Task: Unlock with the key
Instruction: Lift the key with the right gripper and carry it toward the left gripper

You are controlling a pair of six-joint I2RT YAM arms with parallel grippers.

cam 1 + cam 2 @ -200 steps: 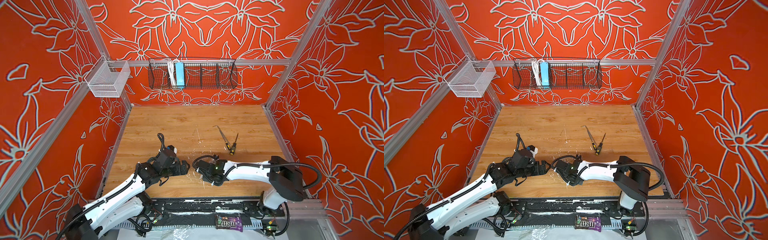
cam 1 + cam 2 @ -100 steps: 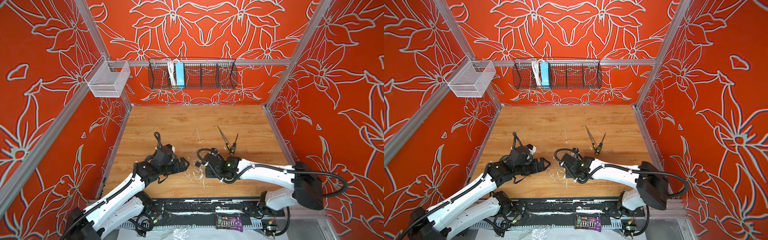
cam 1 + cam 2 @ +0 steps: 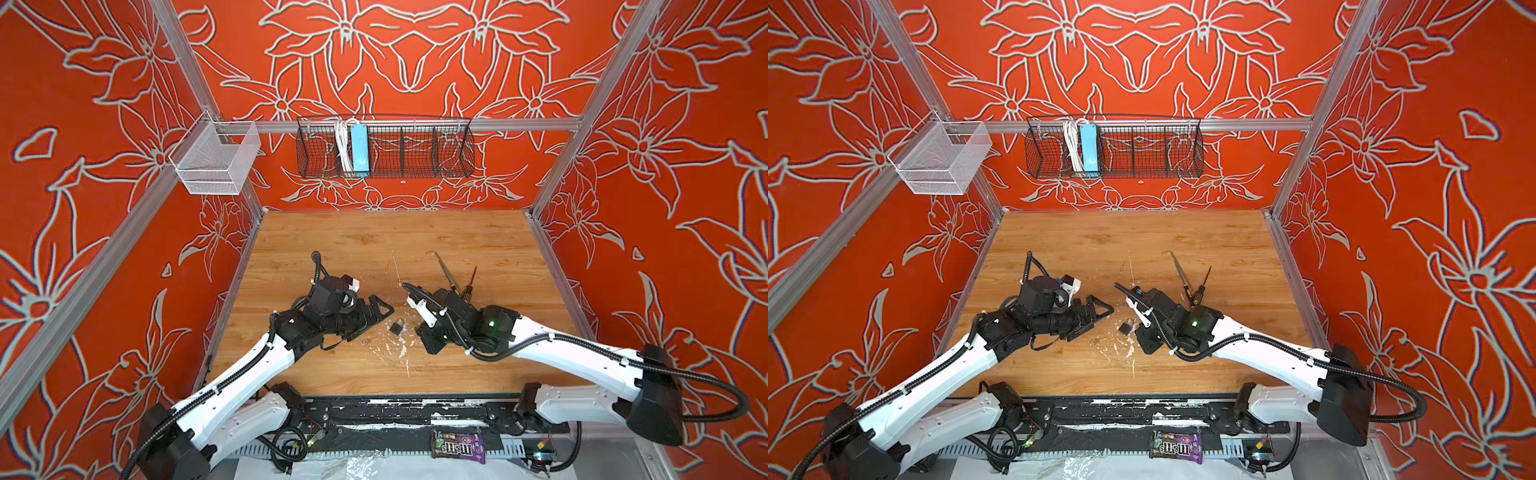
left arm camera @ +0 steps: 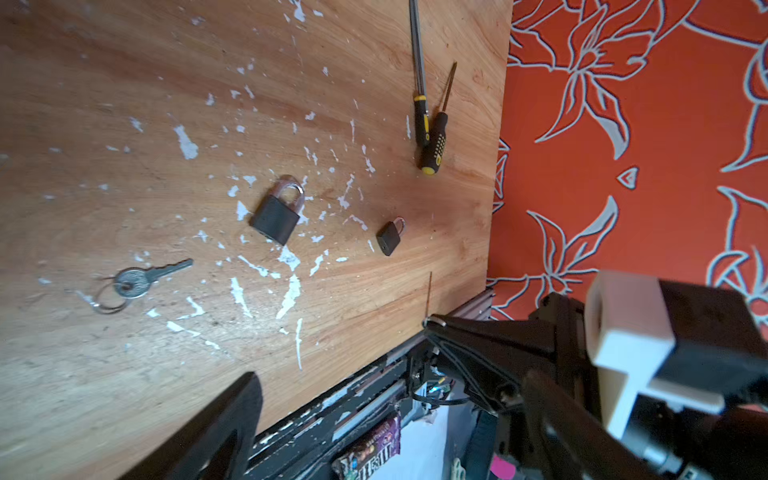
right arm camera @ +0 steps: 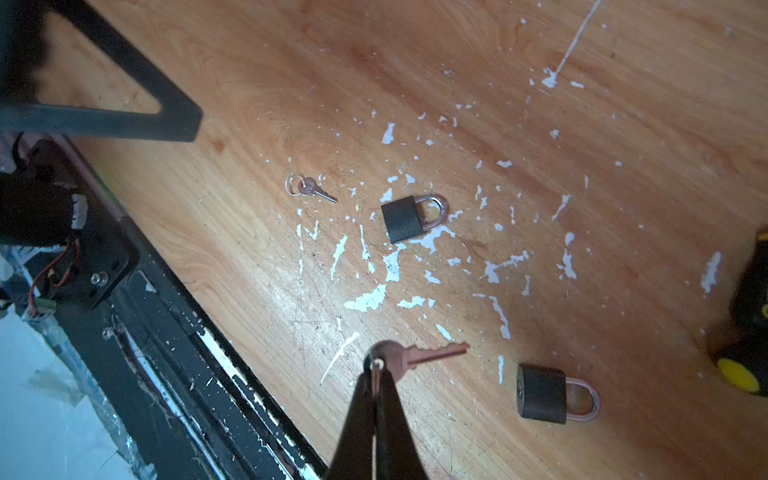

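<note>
The left gripper will grab the held key by its protruding blade, so the key's head stays free for the right gripper to grip again.
A dark padlock (image 3: pixel 397 326) (image 3: pixel 1127 326) (image 4: pixel 276 212) (image 5: pixel 403 218) lies flat on the wooden table between the two grippers, touched by neither. A small key on a ring (image 4: pixel 133 282) (image 5: pixel 311 189) (image 3: pixel 368 341) lies loose beside it. My right gripper (image 5: pixel 376 365) is shut on the head of a second key (image 5: pixel 419 353), held above the boards with its blade sticking out sideways. Another padlock (image 5: pixel 542 395) (image 4: pixel 390 237) lies close to that gripper. My left gripper (image 3: pixel 380 320) (image 3: pixel 1098 320) hovers just left of the first padlock, open and holding nothing.
One screwdriver (image 3: pixel 467 291) (image 4: pixel 434 141) and a hooked pick (image 3: pixel 442 266) lie behind the right arm. White chips in the varnish dot the table's middle. A black rail (image 3: pixel 395 415) runs along the front edge, with a candy bag (image 3: pixel 457 446) below it. Wire baskets (image 3: pixel 384 147) hang on the back wall.
The two grippers, close together a second ago, have drawn apart. The right arm has risen, and the padlock now shows on the boards between them.
</note>
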